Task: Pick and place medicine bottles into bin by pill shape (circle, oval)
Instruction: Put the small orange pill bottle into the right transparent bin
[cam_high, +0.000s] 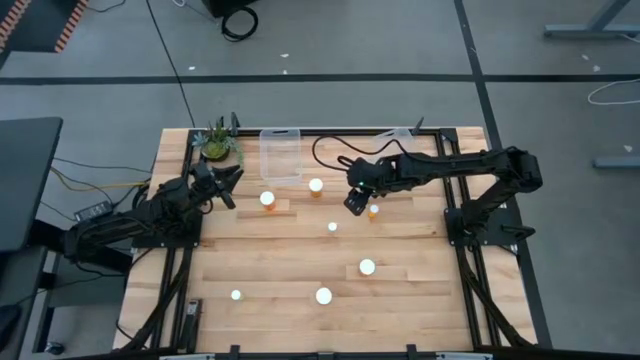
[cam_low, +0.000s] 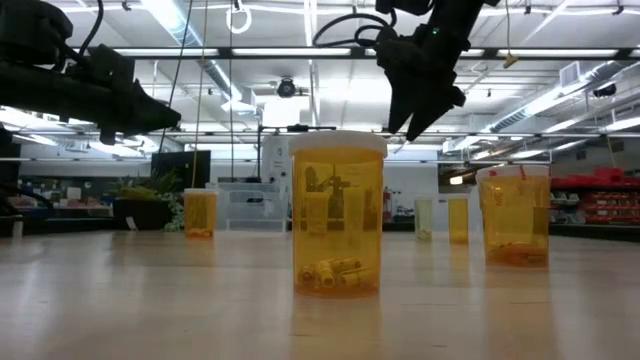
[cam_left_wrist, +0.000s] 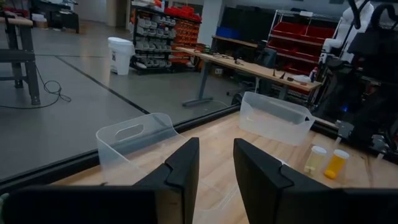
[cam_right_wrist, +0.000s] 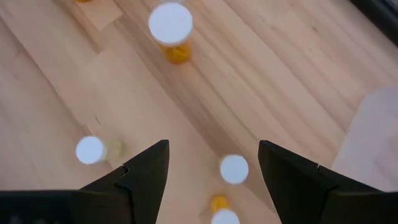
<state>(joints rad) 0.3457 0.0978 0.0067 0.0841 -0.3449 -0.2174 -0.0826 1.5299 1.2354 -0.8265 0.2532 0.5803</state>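
Note:
My right gripper needs to take hold of the orange bottle just under its white cap (cam_high: 373, 211) next, so that I can sort the bottle into its bin.
Several medicine bottles, translucent orange with white caps, stand scattered on the wooden table: one (cam_high: 267, 199) at the left, one (cam_high: 316, 185) near the bin, one (cam_high: 373, 210) by my right gripper, others (cam_high: 367, 267) nearer the front. My right gripper (cam_high: 355, 202) hangs open above the table, just left of that bottle, holding nothing. Its wrist view looks down on white caps (cam_right_wrist: 170, 25) (cam_right_wrist: 234, 169) between and beyond the fingers (cam_right_wrist: 146, 177). My left gripper (cam_high: 229, 181) waits partly open and empty at the table's back left. In the low view a large bottle (cam_low: 337, 215) stands closest.
A clear plastic bin (cam_high: 281, 155) sits at the table's back middle, and a second bin (cam_left_wrist: 273, 118) stands farther right along the back edge. A small potted plant (cam_high: 217, 143) occupies the back left corner. Black frame rails border the table.

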